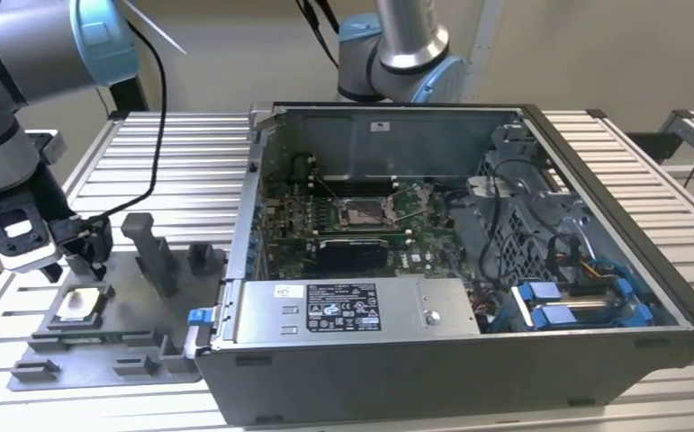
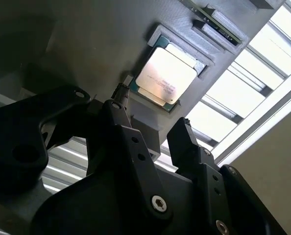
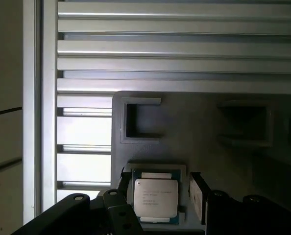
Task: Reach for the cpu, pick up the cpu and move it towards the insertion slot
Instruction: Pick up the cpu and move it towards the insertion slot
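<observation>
The raised tray brackets hug the silver-tabbed ends of the cpu (image 1: 79, 304), so my gripper needs to take hold of it next by its open side edges, where the fingers have room.
The cpu (image 1: 79, 304) lies flat in a recess of the grey plastic tray (image 1: 106, 364) at the exterior view's left, pale silver top up. My gripper (image 1: 63, 263) hangs just above it, open and holding nothing. In the first wrist view the cpu (image 3: 155, 197) sits between the two dark fingers (image 3: 196, 190), with a gap on each side. In the second wrist view the cpu (image 2: 166, 77) lies just beyond the fingertips (image 2: 120, 94). The insertion slot (image 1: 365, 211) is a metal-framed socket on the green motherboard inside the open computer case.
The open computer case (image 1: 467, 360) stands to the right of the tray, its near wall higher than the tray. Upright grey tray blocks (image 1: 155, 252) rise between gripper and case. A second robot arm (image 1: 395, 54) stands behind the case. Everything rests on a slatted aluminium table (image 1: 166, 153).
</observation>
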Controlling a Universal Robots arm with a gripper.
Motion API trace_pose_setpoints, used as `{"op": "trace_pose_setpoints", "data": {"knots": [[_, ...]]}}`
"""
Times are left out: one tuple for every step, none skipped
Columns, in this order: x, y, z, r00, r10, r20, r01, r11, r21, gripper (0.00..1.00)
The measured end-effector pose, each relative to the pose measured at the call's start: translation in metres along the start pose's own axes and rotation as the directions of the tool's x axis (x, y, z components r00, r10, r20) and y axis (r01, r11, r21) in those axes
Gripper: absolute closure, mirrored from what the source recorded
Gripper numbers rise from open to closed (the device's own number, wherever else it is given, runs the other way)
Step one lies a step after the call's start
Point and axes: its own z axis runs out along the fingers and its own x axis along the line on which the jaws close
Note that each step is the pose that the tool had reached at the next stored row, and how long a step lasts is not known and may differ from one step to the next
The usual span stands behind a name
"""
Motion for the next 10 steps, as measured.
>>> {"op": "trace_pose_setpoints", "data": {"knots": [[0.0,-0.0002,0.0006,1.0,0.0,0.0003,0.0,1.0,-0.0002,0.0],[0.0001,-0.0006,0.001,1.0,0.0,0.0002,0.0,1.0,-0.0001,0.0],[0.0003,-0.0011,0.0016,1.0,0.0,0.0,0.0,1.0,0.0001,0.0],[0.0005,-0.0015,0.0026,1.0,0.001,0.0002,-0.001,1.0,0.0,0.0],[0.0008,-0.0018,0.0038,1.0,0.001,0.0003,-0.001,1.0,-0.0001,0.0],[0.0013,-0.0021,0.0048,1.0,0.001,0.0,-0.001,1.0,0.0001,0.0],[0.0016,-0.0023,0.0059,1.0,0.001,0.0,-0.001,1.0,0.0001,0.0],[0.0019,-0.0027,0.0071,1.0,0.001,0.0001,-0.001,1.0,0.0001,0.0],[0.0022,-0.003,0.0082,1.0,0.001,0.0,-0.001,1.0,0.0001,0.0],[0.0023,-0.0033,0.0092,1.0,0.001,0.0001,-0.001,1.0,0.0001,0.0]]}}
